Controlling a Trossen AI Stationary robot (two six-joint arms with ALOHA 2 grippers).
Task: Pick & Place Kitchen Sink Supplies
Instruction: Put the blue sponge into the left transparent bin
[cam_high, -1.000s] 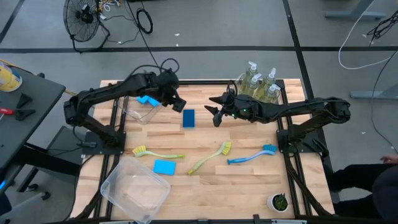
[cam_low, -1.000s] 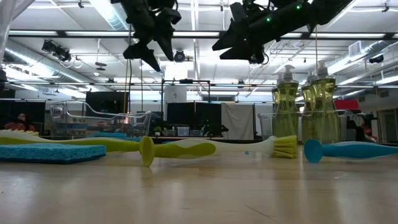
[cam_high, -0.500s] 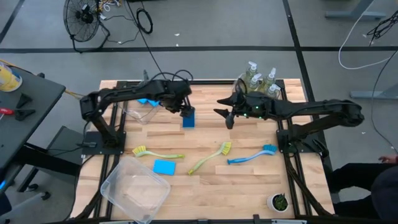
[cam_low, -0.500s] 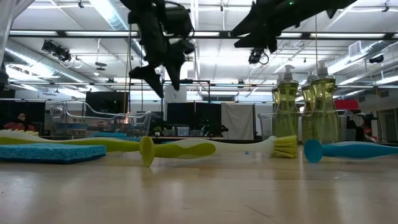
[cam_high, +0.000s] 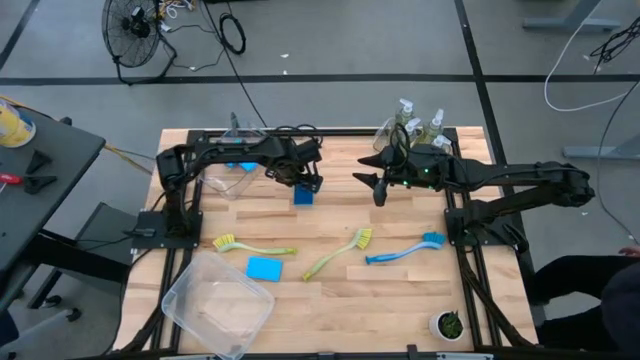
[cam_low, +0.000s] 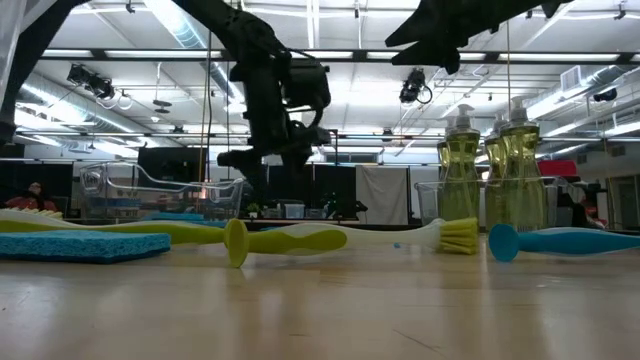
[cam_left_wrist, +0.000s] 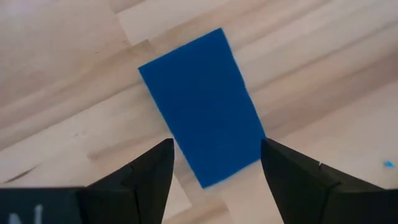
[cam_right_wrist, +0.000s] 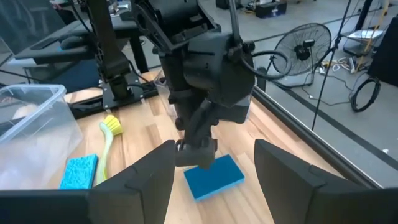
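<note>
My left gripper comes down toward the middle next, before closing on the sponge. It is too early to close, since the dark blue sponge's middle (cam_high: 303, 197) lies beyond the gripper's fingers.
A dark blue sponge (cam_high: 303, 197) lies flat on the wooden table, toward its far side. My left gripper (cam_high: 306, 184) hangs open just above the sponge and points steeply down. In the left wrist view its fingers stand on either side of the sponge's (cam_left_wrist: 202, 102) near end without touching it. My right gripper (cam_high: 373, 186) is open and empty, high over the table to the sponge's right. A light blue sponge (cam_high: 264, 268), two yellow-green brushes (cam_high: 253, 245) (cam_high: 340, 252) and a blue brush (cam_high: 405, 250) lie nearer the front. Soap bottles (cam_high: 415, 130) stand at the far right.
A clear bin (cam_high: 222, 180) at the far left holds two light blue sponges (cam_high: 238, 164). A larger clear bin (cam_high: 218, 303) sits at the near left corner. The bottles stand in another clear bin (cam_low: 430, 205). A small plant pot (cam_high: 447, 324) is at the near right.
My left gripper has come down and toward the table's right, from beside the far-left bin to just over the dark blue sponge, tipping to point more steeply down. My right gripper has drawn back toward the table's right and risen a little. Both stayed open.
</note>
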